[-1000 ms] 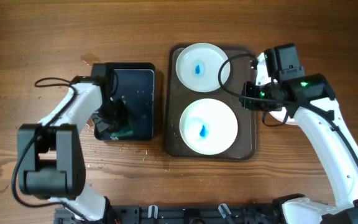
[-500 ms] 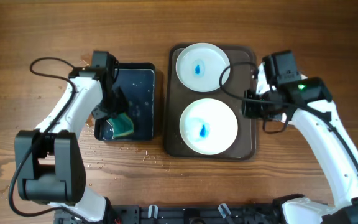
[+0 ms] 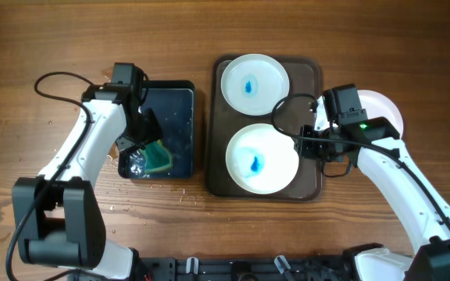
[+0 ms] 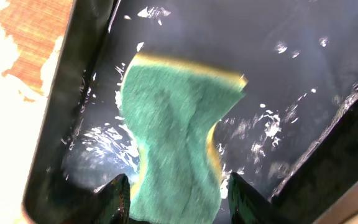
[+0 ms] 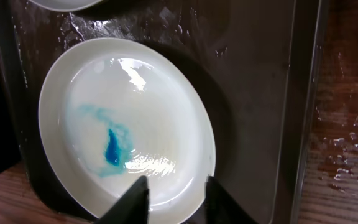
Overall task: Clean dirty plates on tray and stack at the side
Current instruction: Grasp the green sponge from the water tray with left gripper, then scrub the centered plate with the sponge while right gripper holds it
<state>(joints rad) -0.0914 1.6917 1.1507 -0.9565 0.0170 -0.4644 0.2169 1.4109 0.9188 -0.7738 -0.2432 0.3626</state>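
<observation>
My right gripper grabs the near plate's rim on the plain plate's side next, so the blue smear stays free for cleaning.
The dark brown tray [image 3: 307, 78] holds two white plates. The far plate [image 3: 255, 82] and the near plate [image 3: 262, 158] each have a blue smear. A third, plain white plate [image 3: 383, 108] lies on the table right of the tray, partly under my right arm. My right gripper [image 3: 306, 145] hovers open over the near plate's [image 5: 126, 137] right rim, with the fingertips [image 5: 135, 200] straddling wet white surface. My left gripper [image 4: 179, 202] stands open over the green sponge [image 4: 173, 130], which lies in water between its fingers.
The narrow black tray [image 3: 170, 101] with water stands left of the brown tray, and the sponge [image 3: 157, 158] is at its near end. Water drops spot the wood around it. Cables loop off both arms.
My left jaws have opened and let the sponge drop into the black tray. My right arm has moved frontward and down to the near plate, uncovering more of the plain plate.
</observation>
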